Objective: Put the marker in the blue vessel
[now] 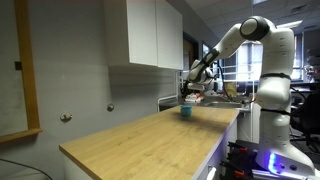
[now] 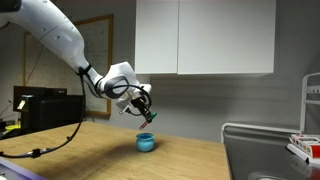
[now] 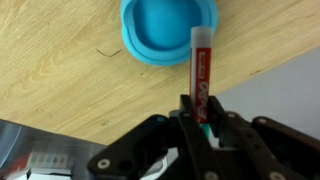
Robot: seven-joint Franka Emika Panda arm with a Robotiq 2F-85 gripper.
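My gripper needs to move the red marker about 6 cm down and about 2 cm back toward my base before it opens, because the marker's tip is only over the vessel's rim. The marker would likely end up on the counter beside the vessel if my gripper opened now.
A small blue vessel [image 3: 168,28] stands on the wooden counter, also seen in both exterior views [image 1: 186,112] [image 2: 146,142]. My gripper [image 3: 198,108] is shut on a red marker [image 3: 200,68] with a white tip, which points out from the jaws toward the vessel's rim. In an exterior view the gripper [image 2: 143,108] hangs a little above the vessel, slightly to its side. In the wrist view the marker's tip lies over the vessel's right edge.
The wooden counter [image 1: 150,140] runs long, with its edge near the vessel. White cabinets [image 2: 200,35] hang on the wall above. A metal sink [image 2: 265,155] and a dish rack lie beyond the vessel. A black cable [image 2: 55,135] trails on the counter.
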